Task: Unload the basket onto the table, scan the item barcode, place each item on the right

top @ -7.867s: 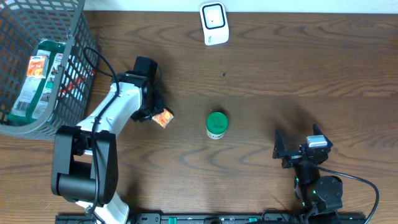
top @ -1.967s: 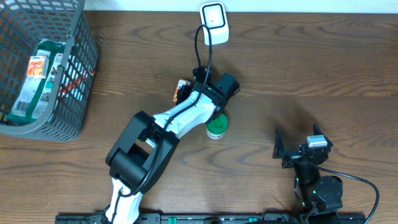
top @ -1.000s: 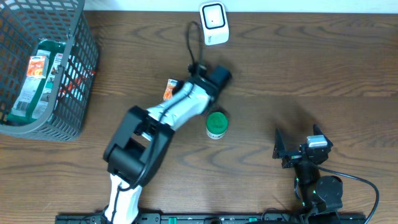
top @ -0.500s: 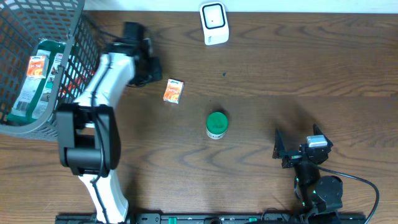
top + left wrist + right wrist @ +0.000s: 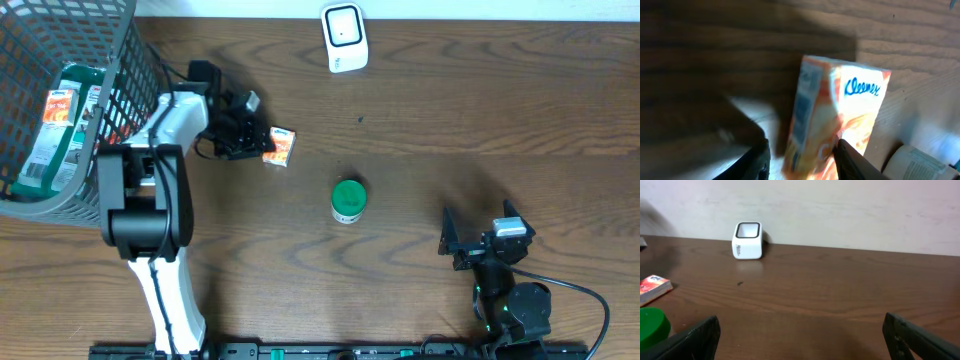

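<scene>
The Kleenex tissue pack should be held by its near end [image 5: 270,149] [image 5: 811,159] next, with my left gripper. The pale part of the pack's side then stays uncovered for scanning.
The item, a small orange Kleenex tissue pack [image 5: 281,146], lies flat on the wooden table, left of centre. In the left wrist view the pack [image 5: 840,115] fills the middle. My left gripper [image 5: 262,142] reaches it from the left with its jaws open around the pack's near end [image 5: 800,162]. The right finger [image 5: 852,162] lies against the pack and the left finger [image 5: 757,162] stands a little apart from it. The white barcode scanner [image 5: 343,38] stands at the back edge, also seen from the right wrist [image 5: 747,240]. My right gripper [image 5: 455,245] rests open and empty at the front right [image 5: 800,347].
A green-lidded jar [image 5: 348,200] stands mid-table, right of the pack. A grey plastic basket [image 5: 120,180] holding packaged goods [image 5: 55,130] sits at the far left, close behind my left arm.
Half a second ago my left gripper was up beside the basket, apart from the pack. It has swung down and right onto the pack, which has not moved. The right arm is still.
</scene>
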Available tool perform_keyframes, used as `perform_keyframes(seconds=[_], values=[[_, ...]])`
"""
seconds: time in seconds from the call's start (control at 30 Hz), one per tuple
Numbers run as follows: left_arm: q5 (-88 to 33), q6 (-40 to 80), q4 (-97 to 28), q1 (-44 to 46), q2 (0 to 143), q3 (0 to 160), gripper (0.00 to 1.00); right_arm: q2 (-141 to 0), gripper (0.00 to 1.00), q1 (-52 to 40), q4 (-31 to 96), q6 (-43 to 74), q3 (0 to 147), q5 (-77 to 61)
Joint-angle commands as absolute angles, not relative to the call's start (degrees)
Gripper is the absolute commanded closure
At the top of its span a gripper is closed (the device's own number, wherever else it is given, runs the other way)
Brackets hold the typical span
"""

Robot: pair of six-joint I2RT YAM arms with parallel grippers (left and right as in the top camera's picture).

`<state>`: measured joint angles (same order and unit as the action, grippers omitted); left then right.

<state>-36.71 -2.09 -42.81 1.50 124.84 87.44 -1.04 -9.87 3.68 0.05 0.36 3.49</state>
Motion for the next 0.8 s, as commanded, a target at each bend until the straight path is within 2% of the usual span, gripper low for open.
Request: perform_keyframes(seconds=[0.0,0.27,0.4,0.43,0.47,0.6,0.77], values=[[-38.1,-4.3,-42.2,2.0,126.2,87.3,0.57,-1.0,0.01,-9.6,3.9,1.0,0.3,4.0],[-36.7,-4.3,-41.0,2.0,128.0,87.2,0.58,-1.0,0.01,-9.6,3.9,1.0,0.3,4.0],[-36.4,-4.3,-40.8,2.0,127.9,87.2,0.81,-1.0,0.01,-9.6,3.9,1.0,0.3,4.0],[-36.4,-4.3,-40.9,2.0,127.7,87.2,0.90,-1.0,0.01,-9.6,3.9,1.0,0.3,4.0],[-36.4,-4.2,-40.9,2.0,127.5,87.2,0.92,-1.0,0.01,-9.6,3.9,1.0,0.3,4.0],[-33.9,-3.2,-43.0,2.0,124.7,88.2,0.93,-1.0,0.01,-9.6,3.9,1.0,0.3,4.0],[-16.4,1.8,-43.9,3.5,116.0,88.3,0.93,-1.0,0.01,-9.6,3.9,1.0,0.3,4.0]])
